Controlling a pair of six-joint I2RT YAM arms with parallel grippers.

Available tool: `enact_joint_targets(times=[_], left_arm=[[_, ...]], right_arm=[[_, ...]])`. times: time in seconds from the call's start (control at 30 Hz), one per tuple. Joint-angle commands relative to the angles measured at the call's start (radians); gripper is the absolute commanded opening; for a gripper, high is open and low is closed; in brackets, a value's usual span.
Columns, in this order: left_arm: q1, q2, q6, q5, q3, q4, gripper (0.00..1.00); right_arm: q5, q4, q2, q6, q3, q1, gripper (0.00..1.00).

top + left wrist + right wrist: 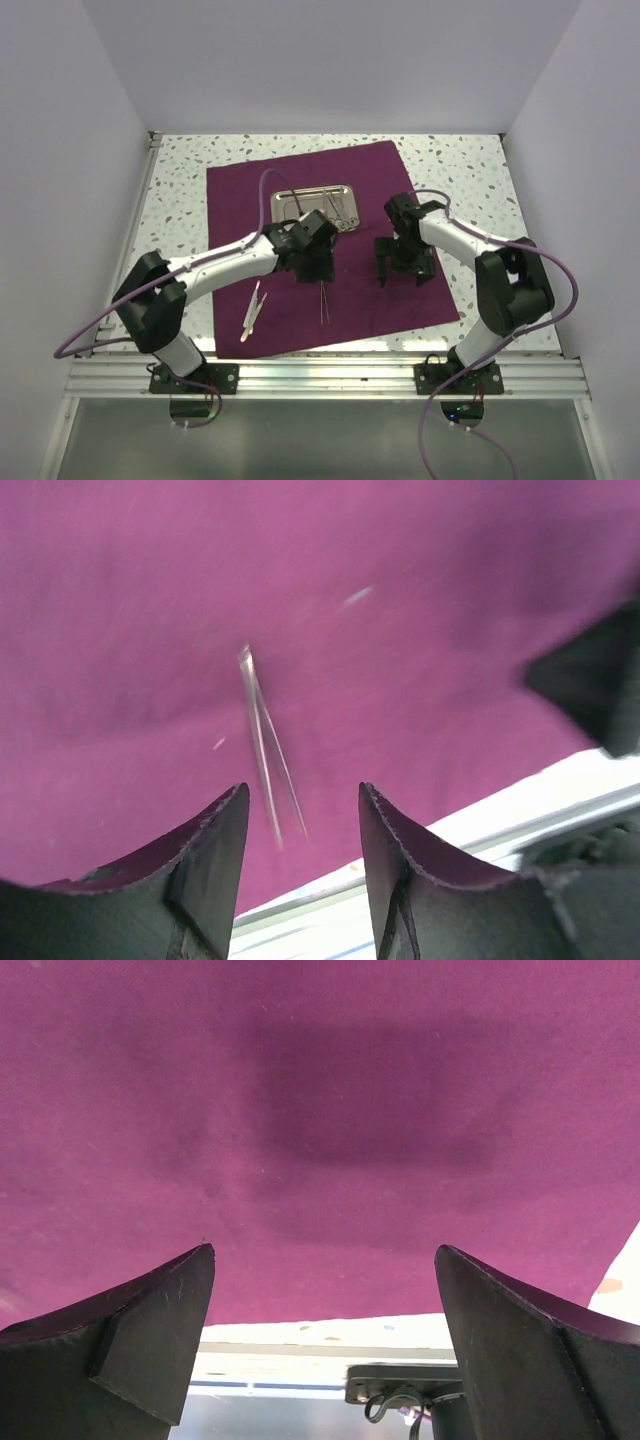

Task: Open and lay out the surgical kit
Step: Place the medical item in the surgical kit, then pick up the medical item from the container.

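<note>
The left gripper grabs the middle of a thin instrument in the steel tray next. It then lays that instrument flat alongside the tweezers (323, 302).
The plum cloth (380, 190) lies spread flat on the table. The steel tray (285, 205) sits on its far middle with thin instruments (340, 212) and ring handles in it. My left gripper (317, 274) hangs open and empty over the cloth's middle. Thin silver tweezers (323, 302) lie on the cloth just in front of it; in the left wrist view the tweezers (262, 735) are blurred, beyond the left gripper (300, 800). Two more silver instruments (253, 306) lie at the near left. My right gripper (403, 272) is wide open over bare cloth (320, 1110), and the right wrist view shows the gripper (325, 1260) empty.
The speckled table (470, 160) is walled in white on three sides. An aluminium rail (330, 378) runs along the near edge with both arm bases. The cloth's near edge (400, 1310) lies close below the right gripper. The right gripper's dark body (600, 680) shows in the left wrist view.
</note>
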Motion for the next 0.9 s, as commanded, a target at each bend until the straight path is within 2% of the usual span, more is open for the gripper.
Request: enact_joint_targets(times=[0.0,0.03,0.1,0.27,0.53,0.73,0.87], left_arm=[[0.006,0.037,0.131,-0.036,0.193,-0.096,0.51],[0.009,0.073,0.162,-0.064,0.282,-0.116,0.49],[0.031,0.106,0.254,-0.096,0.357,-0.139,0.47],[0.13,0.25,0.45,-0.104,0.516,-0.044,0.43],[0.253,0.613,0.541,-0.135,0.81,-0.077,0.4],[0.269,0.762,0.608,-0.165,0.957,-0.071,0.41],[0.295,0.804,0.607,-0.136,0.997,-0.068,0.41]], right_arm=[[0.019,-0.015,0.011,-0.012,0.081,-0.003,0.96],[0.022,-0.021,0.011,-0.012,0.102,-0.003,0.96],[0.034,-0.034,0.006,-0.01,0.119,-0.004,0.96],[0.048,-0.051,-0.001,0.0,0.159,-0.004,0.96],[0.097,-0.08,0.002,-0.01,0.211,-0.016,0.97],[0.109,-0.1,0.026,-0.041,0.259,-0.073,0.97],[0.091,-0.101,0.067,-0.05,0.297,-0.107,0.97]])
